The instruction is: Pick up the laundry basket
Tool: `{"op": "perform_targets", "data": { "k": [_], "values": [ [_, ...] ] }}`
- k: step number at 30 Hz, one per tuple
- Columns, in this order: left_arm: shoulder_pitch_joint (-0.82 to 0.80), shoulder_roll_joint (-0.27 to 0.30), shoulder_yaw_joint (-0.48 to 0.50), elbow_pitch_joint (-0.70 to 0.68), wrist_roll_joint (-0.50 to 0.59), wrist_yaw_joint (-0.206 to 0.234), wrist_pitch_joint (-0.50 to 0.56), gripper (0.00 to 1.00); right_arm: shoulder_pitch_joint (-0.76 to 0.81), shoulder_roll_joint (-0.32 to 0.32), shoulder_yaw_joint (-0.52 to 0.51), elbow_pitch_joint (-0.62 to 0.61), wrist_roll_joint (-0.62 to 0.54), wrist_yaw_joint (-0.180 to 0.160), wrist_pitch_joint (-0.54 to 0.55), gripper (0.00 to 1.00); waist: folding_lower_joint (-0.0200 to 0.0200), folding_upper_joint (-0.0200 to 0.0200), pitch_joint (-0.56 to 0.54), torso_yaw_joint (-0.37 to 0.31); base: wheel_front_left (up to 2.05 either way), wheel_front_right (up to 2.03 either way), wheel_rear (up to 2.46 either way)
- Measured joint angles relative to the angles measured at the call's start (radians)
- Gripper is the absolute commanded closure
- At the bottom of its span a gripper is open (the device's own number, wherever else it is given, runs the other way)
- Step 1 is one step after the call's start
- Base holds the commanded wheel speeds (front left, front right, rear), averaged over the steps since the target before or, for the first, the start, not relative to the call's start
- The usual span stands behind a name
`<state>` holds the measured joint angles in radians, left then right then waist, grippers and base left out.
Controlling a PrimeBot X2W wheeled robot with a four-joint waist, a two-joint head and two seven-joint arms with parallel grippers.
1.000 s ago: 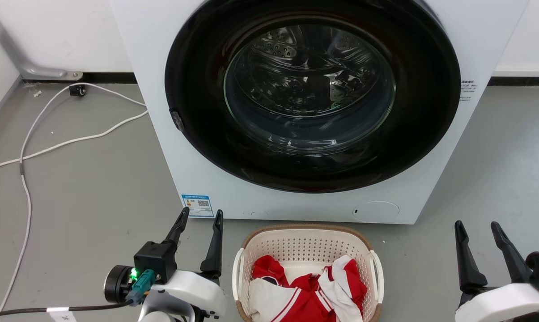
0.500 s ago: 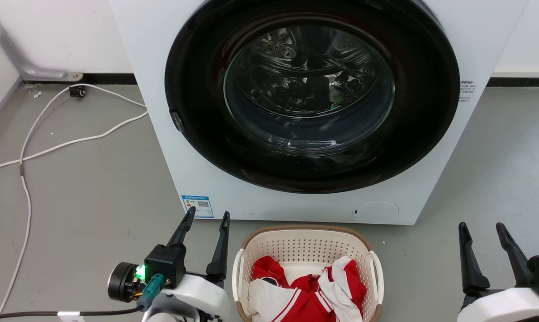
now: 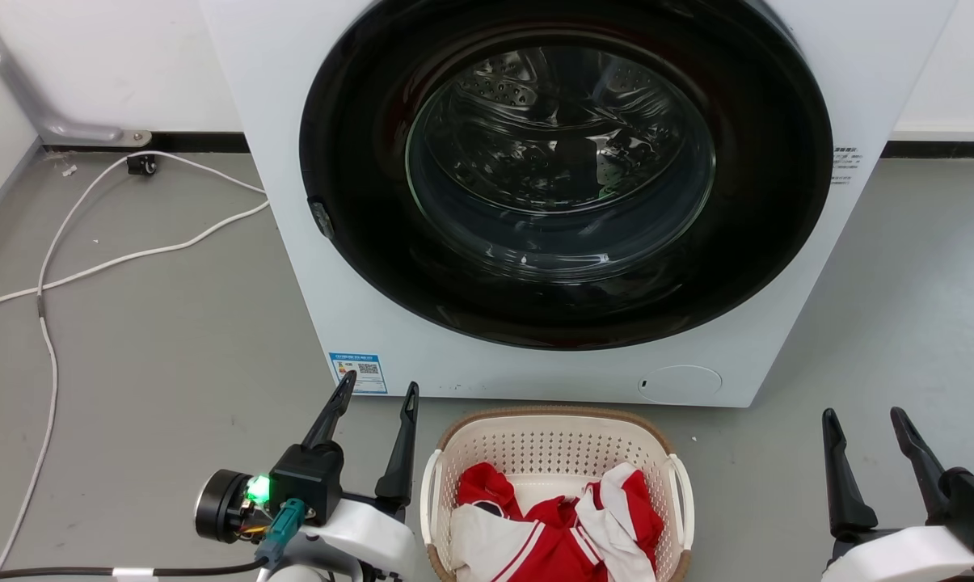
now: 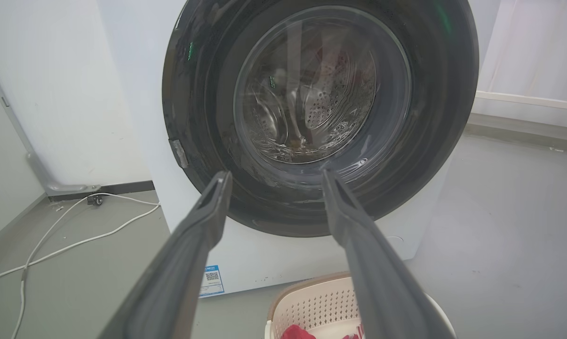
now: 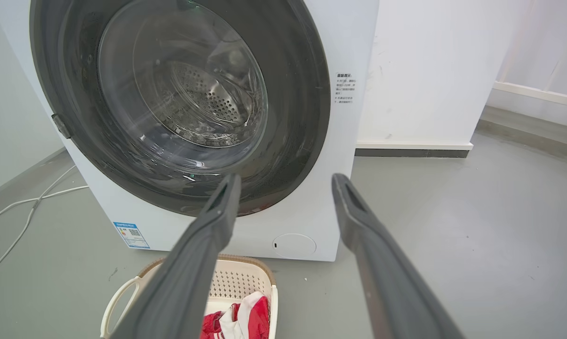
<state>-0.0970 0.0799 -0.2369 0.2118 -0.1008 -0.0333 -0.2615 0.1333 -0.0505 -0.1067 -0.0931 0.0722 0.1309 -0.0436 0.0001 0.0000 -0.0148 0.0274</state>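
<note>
The laundry basket has to be picked up by its slim side handle (image 3: 427, 499) next, with my left gripper, since the oval body (image 3: 551, 451) spreads far wider than my open fingers.
The laundry basket (image 3: 553, 443) is a cream oval with perforated walls and a brown rim; it stands on the grey floor just in front of the washing machine, holding red and white clothes (image 3: 555, 525). In the wrist views the laundry basket (image 4: 311, 303) (image 5: 238, 280) lies low, under the fingers. My left gripper (image 3: 376, 394) is open, just left of the basket's left handle (image 3: 427, 493), apart from it. Well off the right handle (image 3: 685, 497), my right gripper (image 3: 861, 416) stands open. Both grippers (image 4: 275, 175) (image 5: 284, 178) hold nothing.
A white front-loading washing machine (image 3: 567, 186) with a shut dark round door rises right behind the basket. White cables (image 3: 90, 259) run over the floor at the left, toward the wall. Bare grey floor (image 3: 899, 323) lies right of the machine.
My left gripper has crept forward and right, closer to the basket's left handle. The right gripper has shifted only slightly. The basket has stayed put.
</note>
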Motion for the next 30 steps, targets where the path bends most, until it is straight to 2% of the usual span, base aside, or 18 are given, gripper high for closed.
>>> {"op": "perform_targets", "data": {
  "k": [23, 30],
  "values": [
    [0.003, -0.018, 0.039, 0.001, -0.016, -0.002, -0.001, 0.00, -0.019, 0.000, 0.002, 0.067, 0.007, 0.000, -0.028, 0.00, 0.0000, 0.0000, 0.001, -0.008, 0.00, 0.00, 0.00],
    [-0.066, -0.021, 0.031, 0.061, -0.024, -0.013, -0.002, 0.00, -0.064, 0.000, -0.026, 0.105, 0.003, 0.000, -0.026, 0.00, 0.0000, 0.0000, 0.021, -0.016, 0.00, 0.00, 0.00]
  ]
}}
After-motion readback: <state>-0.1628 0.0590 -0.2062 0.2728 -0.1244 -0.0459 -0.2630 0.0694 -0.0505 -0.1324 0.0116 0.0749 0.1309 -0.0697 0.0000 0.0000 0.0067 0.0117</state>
